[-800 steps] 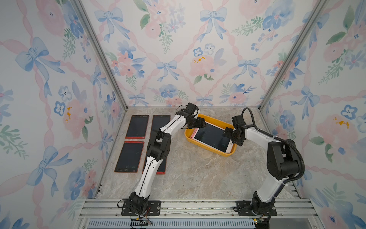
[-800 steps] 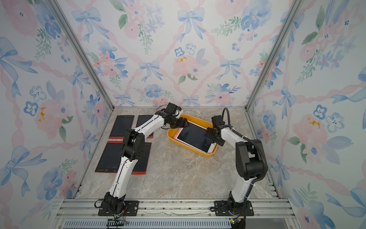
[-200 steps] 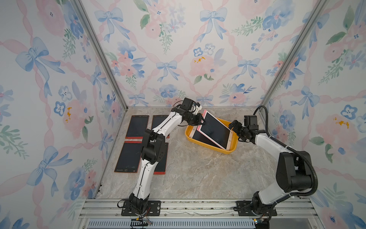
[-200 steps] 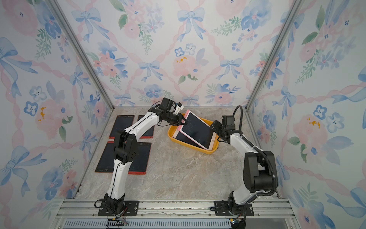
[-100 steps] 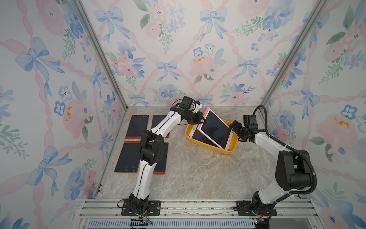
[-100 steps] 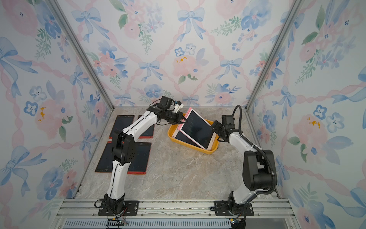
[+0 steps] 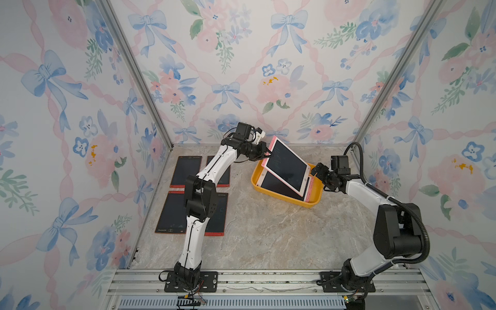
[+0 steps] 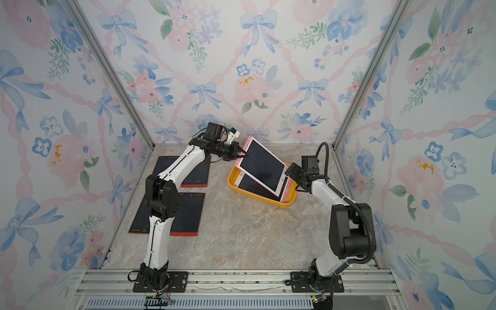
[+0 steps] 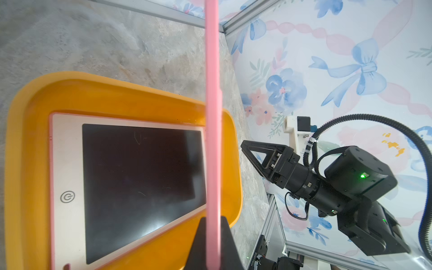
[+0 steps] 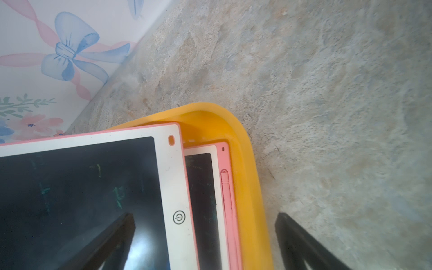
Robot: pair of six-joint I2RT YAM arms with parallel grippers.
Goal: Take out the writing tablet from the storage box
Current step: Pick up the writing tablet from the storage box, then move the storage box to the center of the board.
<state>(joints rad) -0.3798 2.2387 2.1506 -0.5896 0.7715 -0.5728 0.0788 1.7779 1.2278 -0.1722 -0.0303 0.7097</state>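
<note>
The writing tablet will come out as I lift it with my left gripper, and the storage box needs to move aside to make room for it on the table, so I will grab the box's end rim opposite my left gripper with my right gripper.
The yellow-orange storage box [image 7: 308, 205] [image 8: 279, 205] stands at the back right of the table. One pink-framed writing tablet [image 7: 285, 165] [image 8: 261, 165] is tilted, its left edge raised and its right edge low at the box. My left gripper [image 7: 268, 155] [image 9: 213, 243] is shut on that raised edge, seen edge-on in the left wrist view [image 9: 213, 117]. A second pink tablet [image 7: 279, 188] [image 9: 140, 187] lies flat in the box. My right gripper [image 7: 316, 170] [image 10: 205, 216] stands open at the box's right end, one finger over the tilted tablet's screen [image 10: 81, 187], the other outside the rim [image 10: 247, 175].
Several red-framed tablets [image 7: 188, 171] [image 7: 171, 212] lie flat on the table's left side, partly under my left arm. Flowered walls close in the back and both sides. A metal rail [image 7: 268, 279] runs along the front.
The tablet's left edge has risen from lying flat to well above the box in my left gripper, which has closed tight on it. The right gripper has moved up and sideways a little.
</note>
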